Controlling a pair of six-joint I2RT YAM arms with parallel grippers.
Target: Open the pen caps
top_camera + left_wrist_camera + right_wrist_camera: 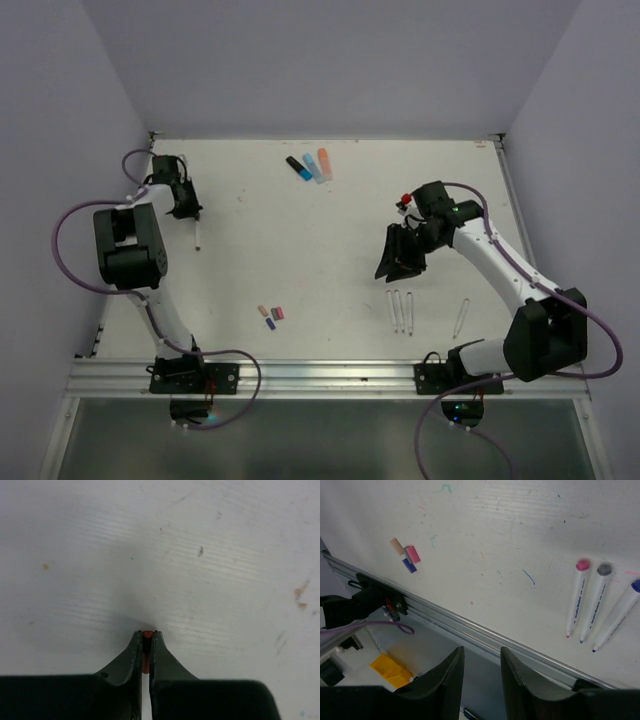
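My right gripper grabs the pen by its white body next, since that leaves the dark red cap (pixel 146 634) free for my left gripper to pull off.
My left gripper (pixel 190 208) is at the far left of the table. In the left wrist view it (pixel 146 636) is shut on a dark red pen cap (pixel 146 634), with the white barrel (pixel 145 695) running back between the fingers. A thin white barrel (pixel 197 236) shows below it in the top view. My right gripper (pixel 400 258) is open and empty, raised over the right side; it also shows in the right wrist view (pixel 481 655). Loose peach (pixel 396 546), pink (pixel 412 554) and purple (pixel 409 565) caps lie together at the near middle (pixel 271 315).
Three uncapped white pens (pixel 399 310) lie side by side near the right arm, also in the right wrist view (pixel 594 605). A fourth pen (pixel 462 317) lies to their right. Black, blue and salmon markers (pixel 310 165) lie at the back. A metal rail (pixel 485 632) edges the table front.
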